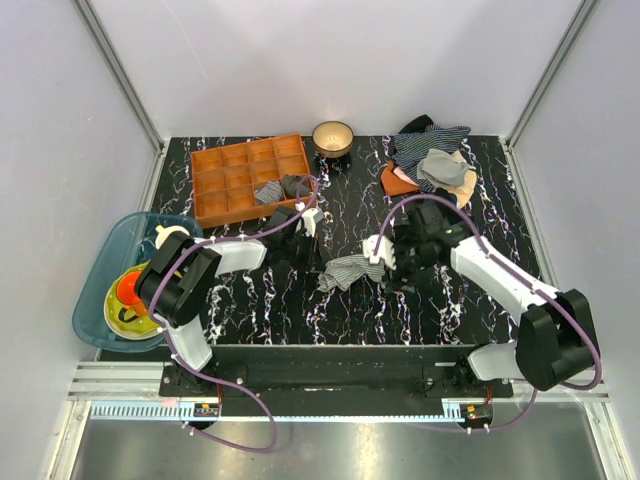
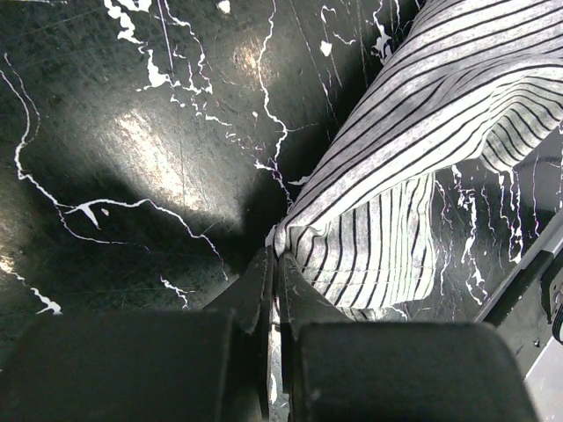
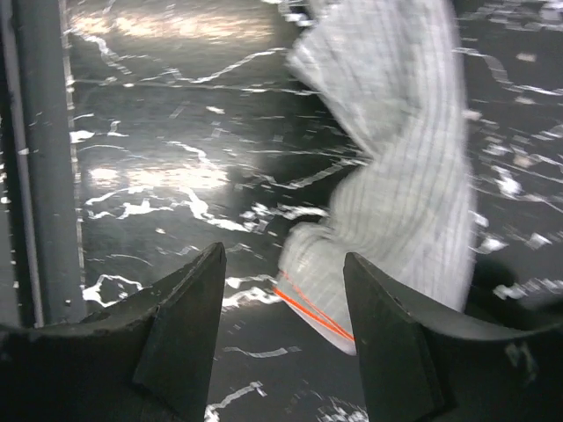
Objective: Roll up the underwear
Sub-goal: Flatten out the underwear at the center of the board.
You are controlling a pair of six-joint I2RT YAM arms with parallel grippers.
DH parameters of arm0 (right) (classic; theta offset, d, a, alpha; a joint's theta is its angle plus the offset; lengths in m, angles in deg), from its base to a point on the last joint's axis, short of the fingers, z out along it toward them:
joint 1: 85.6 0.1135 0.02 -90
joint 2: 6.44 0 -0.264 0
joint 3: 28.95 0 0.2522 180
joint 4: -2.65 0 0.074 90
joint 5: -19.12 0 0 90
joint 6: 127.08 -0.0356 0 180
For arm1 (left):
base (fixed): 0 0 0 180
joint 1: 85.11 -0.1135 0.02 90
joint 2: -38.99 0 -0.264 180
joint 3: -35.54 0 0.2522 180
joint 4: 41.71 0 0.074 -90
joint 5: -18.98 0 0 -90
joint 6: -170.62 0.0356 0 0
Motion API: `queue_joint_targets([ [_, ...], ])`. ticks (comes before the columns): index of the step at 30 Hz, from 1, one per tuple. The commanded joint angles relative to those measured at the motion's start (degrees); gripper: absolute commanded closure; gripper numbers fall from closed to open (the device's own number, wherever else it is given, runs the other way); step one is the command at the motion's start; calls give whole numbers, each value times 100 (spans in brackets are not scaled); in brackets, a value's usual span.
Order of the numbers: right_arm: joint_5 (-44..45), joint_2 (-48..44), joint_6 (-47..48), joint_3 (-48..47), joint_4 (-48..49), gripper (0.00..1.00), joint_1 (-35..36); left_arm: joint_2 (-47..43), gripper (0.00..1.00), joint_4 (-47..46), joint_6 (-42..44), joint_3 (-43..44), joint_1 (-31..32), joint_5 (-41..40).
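Next, my right gripper takes the underwear by its orange-red edge (image 1: 380, 277) (image 3: 310, 309), opposite my left gripper's corner, to spread it flat for rolling.
The underwear (image 1: 348, 270), white cloth with thin dark pinstripes, lies bunched in a short strip on the black marbled table between my two grippers. My left gripper (image 1: 317, 261) is at its left end. In the left wrist view the left gripper (image 2: 276, 257) is shut, pinching the corner of the underwear (image 2: 413, 132). My right gripper (image 1: 384, 262) is at its right end. In the right wrist view the right gripper (image 3: 283, 257) is open, and the underwear (image 3: 396, 202), with its orange-red edge, lies between and just beyond the fingers, blurred.
An orange compartment tray (image 1: 236, 178) with a grey cloth in it stands at the back left. A bowl (image 1: 332, 137) is behind the centre. A pile of clothes (image 1: 436, 160) with a navy striped garment lies at the back right. A blue basin (image 1: 98, 285) sits off the table's left edge.
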Motion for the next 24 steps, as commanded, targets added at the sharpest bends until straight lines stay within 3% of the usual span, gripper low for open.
queue_joint_targets([
  [1, 668, 123, -200, 645, 758, 36, 666, -246, 100, 2, 99, 107, -41, 208],
  [8, 2144, 668, -342, 875, 1948, 36, 913, -255, 100, -68, 20, 54, -41, 366],
  [14, 2216, 844, -412, 1103, 2177, 39, 913, -255, 100, -59, 29, 63, -41, 419],
  [17, 2112, 993, -570, 1060, 2090, 53, 922, -290, 100, -50, 38, 72, -41, 419],
  [18, 2059, 1011, -614, 981, 1941, 62, 922, -308, 100, -42, 47, 63, -41, 411],
  [22, 1812, 897, -860, 761, 1607, 86, 913, -360, 100, 20, 91, 72, -33, 376],
  [24, 1646, 809, -948, 560, 1309, 90, 922, -439, 100, 64, 108, 72, -41, 349],
])
